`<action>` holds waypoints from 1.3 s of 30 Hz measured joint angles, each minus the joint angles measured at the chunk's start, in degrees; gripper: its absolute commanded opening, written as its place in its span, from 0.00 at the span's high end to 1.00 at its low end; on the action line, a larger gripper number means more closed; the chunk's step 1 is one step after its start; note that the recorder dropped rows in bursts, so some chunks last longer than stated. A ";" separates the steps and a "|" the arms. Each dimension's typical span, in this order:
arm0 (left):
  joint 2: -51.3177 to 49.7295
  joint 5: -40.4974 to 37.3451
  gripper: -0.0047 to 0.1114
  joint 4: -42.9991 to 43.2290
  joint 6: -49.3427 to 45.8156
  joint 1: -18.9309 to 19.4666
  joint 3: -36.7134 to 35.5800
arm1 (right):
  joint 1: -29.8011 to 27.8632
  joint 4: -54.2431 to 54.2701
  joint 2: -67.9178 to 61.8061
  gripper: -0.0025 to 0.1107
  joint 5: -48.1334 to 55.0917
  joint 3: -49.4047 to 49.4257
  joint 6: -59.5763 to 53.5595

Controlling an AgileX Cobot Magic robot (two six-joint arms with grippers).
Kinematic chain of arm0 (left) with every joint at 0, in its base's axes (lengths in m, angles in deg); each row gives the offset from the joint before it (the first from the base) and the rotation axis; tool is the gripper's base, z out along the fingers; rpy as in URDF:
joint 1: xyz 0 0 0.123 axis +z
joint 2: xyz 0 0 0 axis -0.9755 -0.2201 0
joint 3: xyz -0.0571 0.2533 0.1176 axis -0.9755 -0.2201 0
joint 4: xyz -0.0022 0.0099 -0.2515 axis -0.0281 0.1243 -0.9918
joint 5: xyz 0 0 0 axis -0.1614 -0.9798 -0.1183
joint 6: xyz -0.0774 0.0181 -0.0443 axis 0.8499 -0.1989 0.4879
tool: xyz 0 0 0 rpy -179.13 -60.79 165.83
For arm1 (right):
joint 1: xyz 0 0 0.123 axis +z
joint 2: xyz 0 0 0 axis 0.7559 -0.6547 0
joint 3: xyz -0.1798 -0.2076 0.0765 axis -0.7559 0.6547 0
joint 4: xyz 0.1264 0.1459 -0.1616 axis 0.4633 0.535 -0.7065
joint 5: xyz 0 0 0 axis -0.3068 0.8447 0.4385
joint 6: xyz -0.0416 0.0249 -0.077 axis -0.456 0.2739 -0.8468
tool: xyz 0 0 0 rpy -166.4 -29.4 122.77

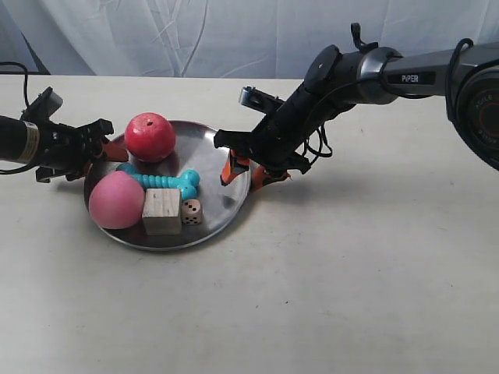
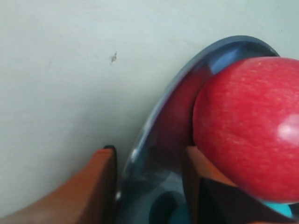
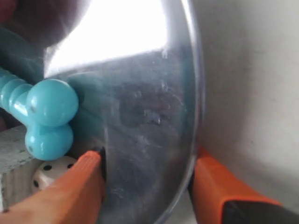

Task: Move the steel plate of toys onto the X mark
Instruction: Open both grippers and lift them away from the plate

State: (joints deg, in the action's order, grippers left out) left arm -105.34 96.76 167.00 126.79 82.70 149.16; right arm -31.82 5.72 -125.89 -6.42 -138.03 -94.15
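The plate of toys is already down where it should stay, so I need to lift my right gripper away from its rim next.
The steel plate lies on the table with the toys in it: red apple, pink egg, turquoise bone, wooden cube and die. My left gripper is open astride the plate's rim, its inner finger against the red apple. My right gripper is open astride the opposite rim, near the bone and die. A tiny dark mark, perhaps the X mark, sits on the table just outside the rim.
Pale tabletop stretches to the front and right of the plate. A white cloth backdrop hangs behind the table. The right arm's black body reaches in from the upper right.
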 measured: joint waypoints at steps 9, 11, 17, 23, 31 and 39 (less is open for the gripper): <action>0.57 -0.92 0.58 0.55 0.50 2.63 0.00 | -0.84 -1.04 0.00 0.52 0.00 0.00 2.68; 0.57 -1.22 0.58 0.55 0.50 3.42 0.00 | -0.96 -1.57 0.00 0.52 0.00 0.00 2.90; 0.57 -1.05 0.58 0.89 0.55 5.40 0.00 | -1.05 -3.68 0.08 0.52 0.00 0.00 3.14; 1.99 0.38 0.64 1.08 0.55 6.89 0.00 | -2.56 -8.66 0.93 0.52 0.41 -0.02 6.96; 7.59 7.88 0.96 1.08 0.55 8.55 0.00 | -4.33 -17.21 4.43 0.75 4.12 -0.12 11.26; 14.38 17.04 0.96 1.10 0.69 8.55 -0.52 | -4.33 -25.15 10.26 0.98 8.02 0.00 11.69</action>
State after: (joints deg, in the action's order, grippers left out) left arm -90.95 113.80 168.10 127.48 91.25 148.63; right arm -36.15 -19.43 -115.63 1.60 -138.03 -82.46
